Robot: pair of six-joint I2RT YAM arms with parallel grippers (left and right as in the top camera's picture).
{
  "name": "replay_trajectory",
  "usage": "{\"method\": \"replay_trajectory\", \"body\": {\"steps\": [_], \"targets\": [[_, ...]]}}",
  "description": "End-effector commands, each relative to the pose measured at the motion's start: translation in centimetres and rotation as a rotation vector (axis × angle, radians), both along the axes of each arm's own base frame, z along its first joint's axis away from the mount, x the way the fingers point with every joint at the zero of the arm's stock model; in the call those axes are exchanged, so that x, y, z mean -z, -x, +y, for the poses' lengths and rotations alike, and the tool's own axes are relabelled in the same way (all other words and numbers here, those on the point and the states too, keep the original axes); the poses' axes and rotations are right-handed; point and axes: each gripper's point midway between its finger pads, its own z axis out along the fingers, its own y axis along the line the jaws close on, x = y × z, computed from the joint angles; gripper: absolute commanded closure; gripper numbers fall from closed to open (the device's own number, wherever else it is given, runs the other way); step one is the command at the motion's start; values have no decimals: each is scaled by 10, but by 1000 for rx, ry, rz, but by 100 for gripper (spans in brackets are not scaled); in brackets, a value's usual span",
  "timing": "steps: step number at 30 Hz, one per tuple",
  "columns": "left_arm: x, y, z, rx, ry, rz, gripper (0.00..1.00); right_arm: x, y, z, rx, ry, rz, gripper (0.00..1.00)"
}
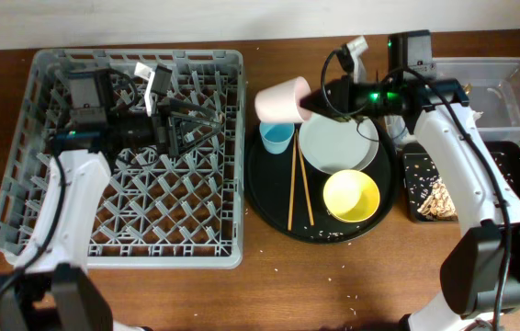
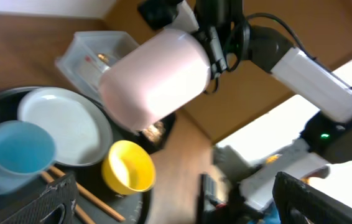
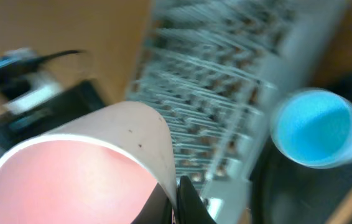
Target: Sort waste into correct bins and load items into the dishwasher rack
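Observation:
Next, the left gripper grips the cup's closed base end (image 1: 265, 104), opposite the cup's rim, to load the pink cup upside down into the dishwasher rack (image 1: 21, 138).
My right gripper (image 1: 310, 99) is shut on the rim of the pink cup (image 1: 281, 99) and holds it on its side in the air, over the back left edge (image 1: 21, 138) of the round tray, by the light blue cup; the pink cup also shows in the left wrist view (image 2: 157, 78) and the right wrist view (image 3: 76, 165). My left gripper (image 1: 179, 129) is open and empty over the rack, pointing toward the cup. On the round tray lie the light blue cup (image 1: 276, 138), the pale plate (image 1: 338, 142), the yellow bowl (image 1: 351, 196) and two chopsticks (image 1: 299, 188).
The large round black tray (image 1: 269, 207) sits right of the rack. The clear tub (image 1: 503, 97) is at the back right, the shallow black tray (image 1: 419, 184) with food scraps in front of it. Crumbs lie on the wooden table.

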Motion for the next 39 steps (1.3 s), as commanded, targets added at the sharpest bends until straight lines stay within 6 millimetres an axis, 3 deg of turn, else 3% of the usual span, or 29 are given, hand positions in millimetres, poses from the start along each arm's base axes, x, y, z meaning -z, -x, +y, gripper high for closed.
{"method": "replay_trajectory", "body": {"steps": [1, 4, 6, 9, 13, 20, 22, 23, 26, 28, 30, 32, 35, 36, 39], "targets": [[8, 4, -10, 115, 107, 82, 1, -28, 15, 19, -131, -122, -71, 96], [12, 12, -31, 174, 104, 81, 2, -34, 17, 38, -165, -129, -113, 96], [10, 14, -38, 194, 103, 58, 7, -26, 16, 51, -153, -92, -100, 96], [10, 13, -37, 191, 103, 67, 11, -15, 28, 79, -212, -80, -77, 96], [10, 13, -37, 192, 103, 67, 11, -1, 33, 93, -237, -67, -45, 96], [10, 13, -37, 191, 103, 62, 55, 5, 31, 95, -223, -41, -40, 96], [9, 12, -37, 192, 102, 49, 58, 7, 32, 94, -221, -36, -29, 96], [9, 11, -37, 193, 102, 38, 58, 7, 32, 95, -221, -36, -28, 93], [5, 8, -37, 193, 102, 28, 58, 9, 29, 92, -205, -23, -32, 55], [-1, -1, -29, 171, 100, -7, 58, 12, 16, 77, -154, -3, -38, 37], [-4, -15, -12, 111, 90, -7, 58, 32, -9, 40, -2, 106, -8, 23], [-3, -28, 2, 41, 71, 2, 59, 47, -19, 4, 76, 189, 18, 20], [-6, -39, 8, -13, 48, -11, 59, 63, -20, -45, 183, 341, 95, 19], [0, -59, 13, -130, -13, 1, 59, 66, -17, -68, 233, 442, 127, 19], [16, -88, 31, -347, -168, 77, 59, 60, -11, -88, 262, 577, 123, 17]]}}
